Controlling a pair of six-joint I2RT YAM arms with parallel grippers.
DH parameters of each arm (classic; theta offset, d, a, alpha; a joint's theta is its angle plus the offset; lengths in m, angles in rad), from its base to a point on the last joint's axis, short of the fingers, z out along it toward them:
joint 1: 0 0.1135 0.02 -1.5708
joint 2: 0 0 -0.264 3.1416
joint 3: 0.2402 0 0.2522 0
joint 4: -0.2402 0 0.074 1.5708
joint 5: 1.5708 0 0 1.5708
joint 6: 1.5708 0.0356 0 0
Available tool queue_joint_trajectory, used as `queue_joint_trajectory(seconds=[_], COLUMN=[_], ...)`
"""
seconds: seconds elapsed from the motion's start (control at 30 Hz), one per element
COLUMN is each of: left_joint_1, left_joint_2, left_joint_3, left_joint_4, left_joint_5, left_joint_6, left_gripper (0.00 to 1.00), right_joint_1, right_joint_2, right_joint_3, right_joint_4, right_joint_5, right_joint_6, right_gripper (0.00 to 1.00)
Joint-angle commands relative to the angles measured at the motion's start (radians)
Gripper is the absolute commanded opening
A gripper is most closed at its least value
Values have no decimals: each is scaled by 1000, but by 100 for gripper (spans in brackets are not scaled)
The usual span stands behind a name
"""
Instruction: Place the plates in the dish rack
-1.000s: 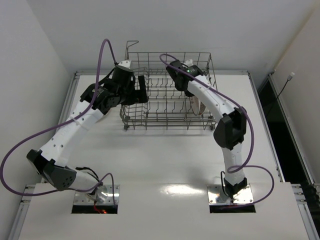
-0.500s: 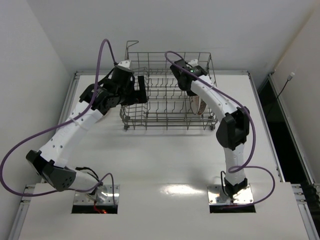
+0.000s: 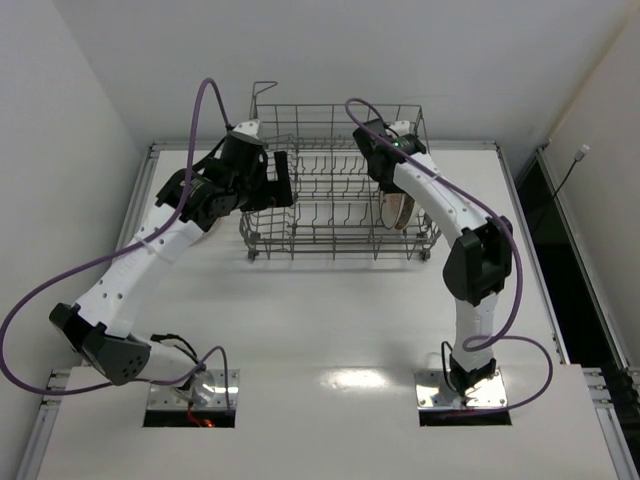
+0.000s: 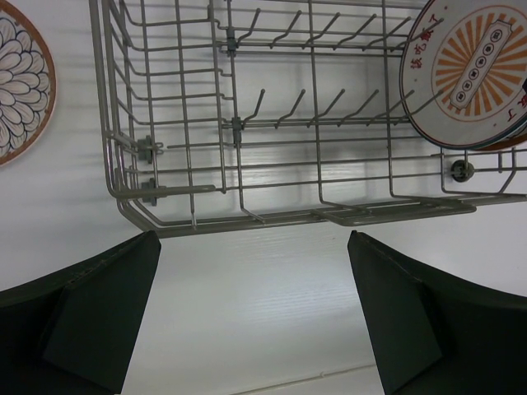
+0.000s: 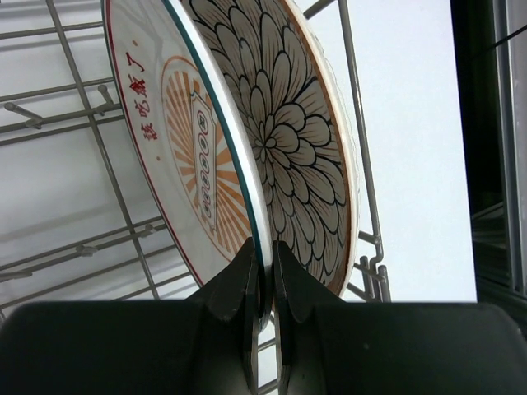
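The sunburst plate (image 5: pixel 185 140) stands upright, its lower edge among the rack's wires, and would remain beside the petal plate, so it is time for my right gripper to release.
The grey wire dish rack (image 3: pixel 300 215) stands at the far middle of the table. My right gripper (image 5: pixel 262 276) is shut on the dark rim of the sunburst plate (image 5: pixel 185 140), holding it upright inside the rack's right end. Close behind it a petal plate (image 5: pixel 296 132) stands on edge against the rack's side wires. My left gripper (image 4: pixel 253 239) hangs open and holds nothing above the table, just outside the rack's left end. Another petal plate (image 4: pixel 18 82) lies flat on the table left of the rack. The sunburst plate (image 4: pixel 473 66) also shows across the rack.
Rows of upright tines (image 4: pixel 280 107) fill the rack's floor between the two grippers. Tall wire sides (image 5: pixel 362 189) rise close beside the standing plates. White walls enclose the table on the left and at the back.
My right arm has swung slightly to the right over the rack with the sunburst plate in its grip. The left arm has barely moved.
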Motion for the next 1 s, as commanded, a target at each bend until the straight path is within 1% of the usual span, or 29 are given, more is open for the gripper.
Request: queue_joint_trajectory(seconds=[0.0,0.33,0.4,0.43,0.53,0.67,0.73,0.87,0.93,0.97], left_joint_1=[-9,-9,-9,-9,-9,-9,-9,-9,-9,-9], left_joint_2=[-31,-31,-40,-40,-40,-49,-49,-49,-49,-49], left_joint_3=[-8,-8,-8,-17,-18,-27,-27,-27,-27,-27], left_joint_4=[5,5,5,5,5,5,5,5,5,5], left_joint_5=[-8,-8,-8,-8,-8,-8,-8,-8,-8,-8], left_joint_6=[13,13,13,13,13,13,13,13,13,13], left_gripper=[100,100,100,100,100,100,100,100,100,100], right_joint_1=[-12,-30,-30,-30,-30,-30,-30,-30,-30,-30], right_joint_2=[35,25,25,25,16,16,16,7,-2,-2], right_joint_3=[-70,-100,-100,-100,-100,-100,-100,-100,-90,-90], right_joint_4=[-47,-29,-29,-29,-29,-39,-40,-40,-49,-59], right_joint_5=[-129,-171,-171,-171,-171,-162,-162,-152,-143,-143], right_joint_6=[34,43,43,43,43,34,34,34,25,25], right_gripper=[0,0,4,9,11,19,19,27,27,29])
